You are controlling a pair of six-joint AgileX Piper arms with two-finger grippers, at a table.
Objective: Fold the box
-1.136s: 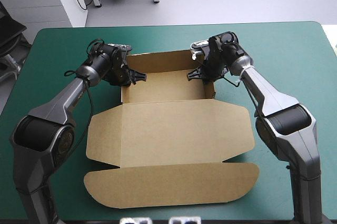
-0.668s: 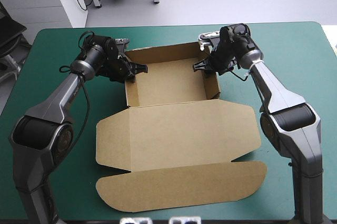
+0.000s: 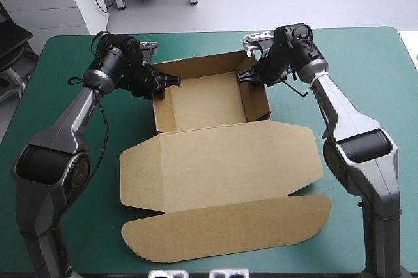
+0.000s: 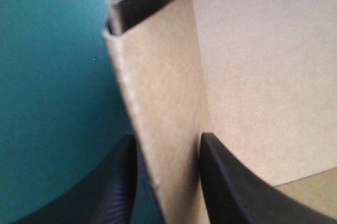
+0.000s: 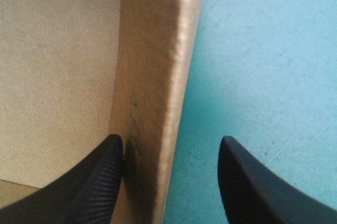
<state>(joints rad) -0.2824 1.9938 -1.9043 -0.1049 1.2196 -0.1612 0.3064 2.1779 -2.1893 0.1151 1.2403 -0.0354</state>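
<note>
My right gripper needs to move the folded box across the table, so it should grab the box next by its raised side [image 3: 255, 95] [image 5: 152, 103].
The brown box [image 3: 202, 102] stands as an open tray near the table's far side, walls raised, with its lid [image 3: 222, 160] lying flat toward the front. My left gripper [image 3: 163, 87] is at the tray's left wall. In the left wrist view, my left gripper [image 4: 167, 140] is shut on that doubled wall [image 4: 158, 77], one black finger on each side. My right gripper [image 3: 247, 76] is at the right wall. In the right wrist view, my right gripper [image 5: 171, 142] is open astride that wall [image 5: 152, 50]: the inner finger touches it and the outer one stands off over the cover.
The lid's rounded front flap [image 3: 228, 226] reaches close to the table's near edge. Bare teal-green cover [image 3: 366, 62] lies to the right of the box, and more of it shows to the left and beyond the tray.
Both grippers have moved a little toward the far edge. The box has shifted right and turned slightly. The right wall still stands upright.
</note>
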